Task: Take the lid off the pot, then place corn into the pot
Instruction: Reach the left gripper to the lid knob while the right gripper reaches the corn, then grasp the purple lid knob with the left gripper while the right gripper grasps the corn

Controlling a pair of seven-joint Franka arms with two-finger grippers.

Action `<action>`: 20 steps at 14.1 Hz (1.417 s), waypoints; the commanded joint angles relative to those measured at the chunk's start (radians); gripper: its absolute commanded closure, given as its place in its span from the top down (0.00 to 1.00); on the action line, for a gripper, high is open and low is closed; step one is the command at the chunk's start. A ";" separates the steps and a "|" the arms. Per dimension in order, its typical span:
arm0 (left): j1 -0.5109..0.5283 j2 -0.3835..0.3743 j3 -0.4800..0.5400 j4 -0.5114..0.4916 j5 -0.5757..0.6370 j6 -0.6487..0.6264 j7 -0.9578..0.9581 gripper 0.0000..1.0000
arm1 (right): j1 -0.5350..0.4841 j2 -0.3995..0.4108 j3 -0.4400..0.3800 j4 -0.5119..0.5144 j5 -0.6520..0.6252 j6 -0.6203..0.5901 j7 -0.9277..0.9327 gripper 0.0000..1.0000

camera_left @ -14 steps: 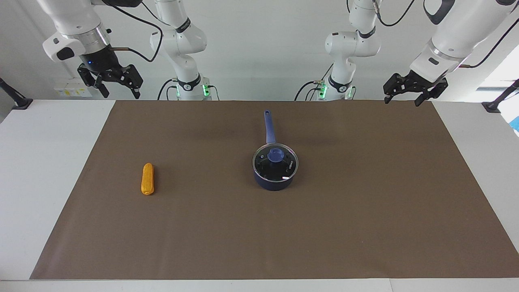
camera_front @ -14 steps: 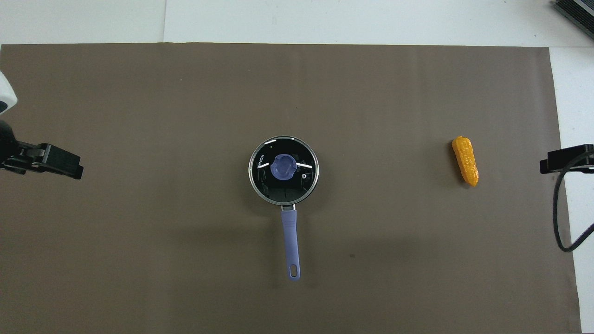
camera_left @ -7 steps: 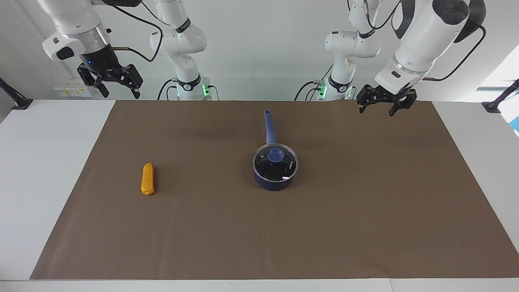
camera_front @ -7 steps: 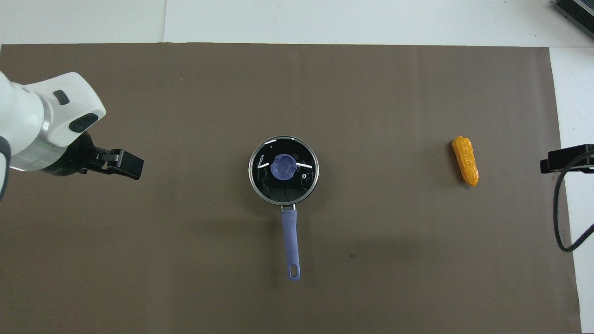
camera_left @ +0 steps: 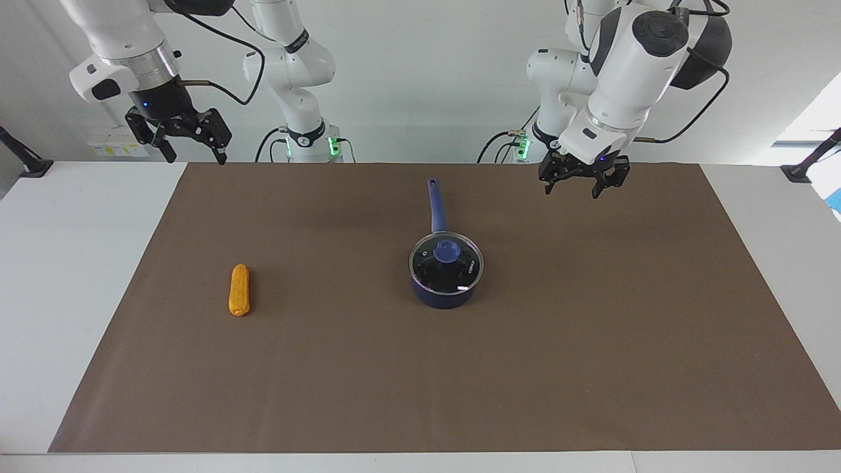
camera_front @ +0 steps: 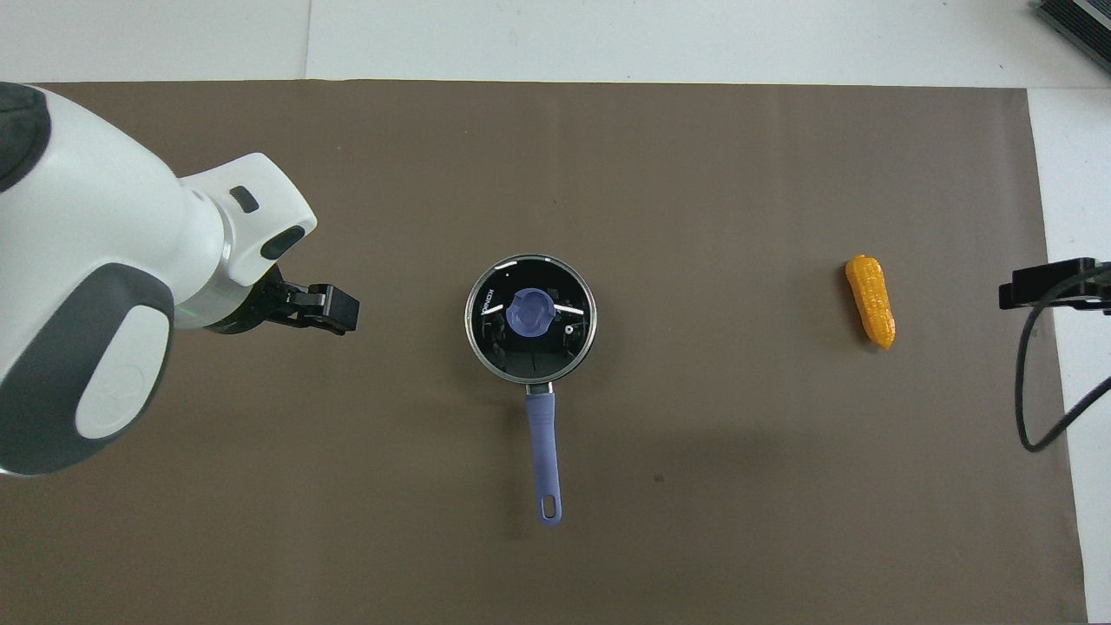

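Next, my left gripper grabs the glass lid by its blue knob (camera_front: 531, 312). Then it lifts the lid off to open the pot for the corn (camera_front: 871, 301).
The dark blue pot (camera_left: 443, 298) stands in the middle of the brown mat, its long handle (camera_front: 543, 443) pointing toward the robots. The glass lid (camera_left: 447, 263) with its blue knob sits on the pot and also shows in the overhead view (camera_front: 530, 319). The orange-yellow corn (camera_left: 239, 290) lies on the mat toward the right arm's end (camera_front: 871, 300). My left gripper (camera_left: 578, 187) is open and empty in the air over the mat, beside the pot toward the left arm's end (camera_front: 334, 308). My right gripper (camera_left: 190, 146) is open and empty, raised over the table's edge near the corn's end (camera_front: 1041, 285).
The brown mat (camera_left: 591, 341) covers most of the white table (camera_left: 66, 263). A black cable (camera_front: 1037, 408) hangs from the right arm at that end. Nothing else lies on the mat.
My left arm has swung in from the table's end toward the pot, with the gripper lower over the mat. The right gripper has barely shifted. Pot, lid and corn have not moved.
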 commanded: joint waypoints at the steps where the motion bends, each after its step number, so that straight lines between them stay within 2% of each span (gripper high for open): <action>1: -0.069 0.035 0.015 -0.013 0.005 0.063 -0.077 1.00 | -0.006 0.022 0.007 -0.140 0.018 0.136 -0.009 1.00; 4: -0.121 0.086 0.015 -0.016 0.006 0.123 -0.138 1.00 | -0.006 0.089 0.007 -0.182 0.020 0.255 -0.012 1.00; 7: -0.173 0.135 0.015 -0.013 0.008 0.187 -0.232 1.00 | -0.006 0.236 0.008 -0.182 0.024 0.417 -0.029 1.00; 9: -0.196 0.174 0.015 -0.013 0.006 0.233 -0.246 1.00 | -0.009 0.308 0.008 -0.182 0.026 0.512 -0.102 1.00; 13: -0.233 0.242 0.013 0.005 0.006 0.298 -0.296 1.00 | -0.021 0.414 0.008 -0.190 0.026 0.603 -0.127 1.00; 15: -0.241 0.279 0.013 0.005 0.005 0.358 -0.333 1.00 | -0.032 0.470 0.008 -0.191 0.027 0.643 -0.250 1.00; 20: -0.267 0.314 0.013 0.041 -0.003 0.355 -0.379 1.00 | -0.058 0.473 0.008 -0.248 0.041 0.672 -0.303 1.00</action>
